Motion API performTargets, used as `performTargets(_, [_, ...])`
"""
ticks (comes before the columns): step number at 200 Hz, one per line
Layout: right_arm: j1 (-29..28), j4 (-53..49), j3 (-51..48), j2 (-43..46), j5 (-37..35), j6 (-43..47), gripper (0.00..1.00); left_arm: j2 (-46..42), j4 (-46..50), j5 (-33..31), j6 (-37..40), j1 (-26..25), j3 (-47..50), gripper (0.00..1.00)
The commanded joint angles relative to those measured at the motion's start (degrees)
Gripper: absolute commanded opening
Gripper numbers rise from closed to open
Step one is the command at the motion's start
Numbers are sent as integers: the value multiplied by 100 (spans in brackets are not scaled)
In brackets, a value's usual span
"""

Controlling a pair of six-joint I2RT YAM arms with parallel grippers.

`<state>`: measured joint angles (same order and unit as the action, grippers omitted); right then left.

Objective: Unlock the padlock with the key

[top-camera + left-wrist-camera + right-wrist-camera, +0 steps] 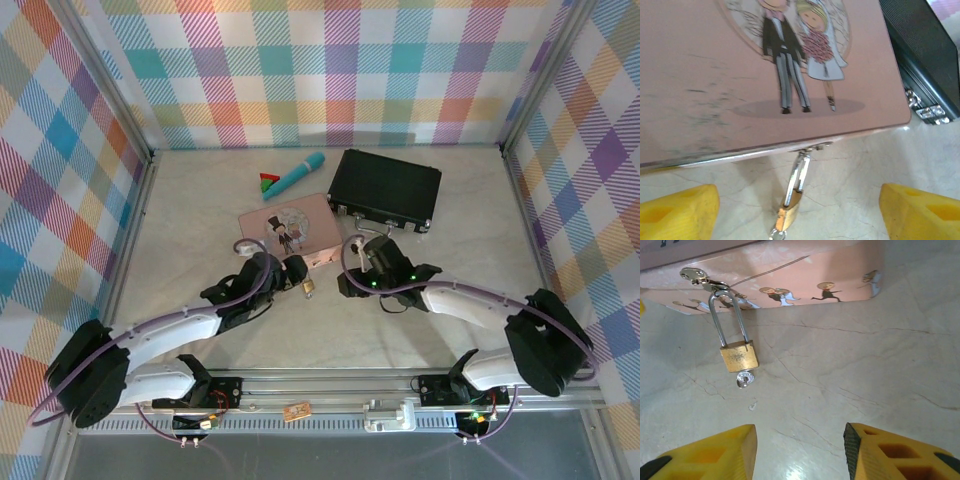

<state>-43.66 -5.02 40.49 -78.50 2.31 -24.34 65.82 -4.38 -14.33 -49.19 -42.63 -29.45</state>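
Note:
The key at the padlock's bottom (309, 297) has to stay free to turn, so the left gripper will next grab the padlock's brass body (308, 287) across its flat sides.
The small brass padlock (739, 356) hangs by its silver shackle (729, 315) from the hasp of the pink tin (805, 270) and lies on the marble table. The key (745, 378) sticks out of the padlock's bottom, with just its silver head showing. My right gripper (800, 450) is open, its yellow fingers (705, 455) well short of the padlock and to its right. In the left wrist view the padlock (790, 205) lies between the wide-apart fingers (677, 212) of my open left gripper (799, 215), touching neither. From above, both grippers (290, 272) (350, 283) flank the padlock (308, 287).
The pink tin (290, 232) sits mid-table with a black case (385, 188) behind it to the right. A teal cylinder (295, 175) and a red-green triangle (267, 182) lie behind the tin. An orange tag (295, 411) rests on the front rail. Plaid walls enclose three sides.

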Motion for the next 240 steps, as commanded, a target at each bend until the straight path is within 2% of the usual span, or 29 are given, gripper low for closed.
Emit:
performTargets(1, [-64, -44, 321, -287, -5, 97, 51, -133, 215, -68, 193, 81, 218, 78])
performTargets(35, [-73, 101, 463, -480, 58, -30, 50, 227, -211, 183, 255, -46, 251, 73])
performTargets(81, [-68, 165, 323, -403, -48, -172, 50, 1238, -68, -1017, -6, -782, -423, 69])
performTargets(121, [-67, 126, -11, 61, -229, -206, 50, 2346, -81, -1065, -326, -955, -881, 59])
performTargets(166, [-64, 44, -335, 573, -376, -194, 50, 2805, -584, -1243, -252, -958, -955, 50])
performTargets(196, [-64, 19, -399, 694, -448, -211, 50, 3064, -745, -1144, -216, -958, -1067, 40])
performTargets(224, [-59, 28, -386, 672, -459, -254, 50, 3236, -893, -985, -254, -958, -1037, 22])
performTargets(240, [-59, 42, -377, 659, -453, -281, 50, 3275, -919, -975, -308, -958, -975, 16])
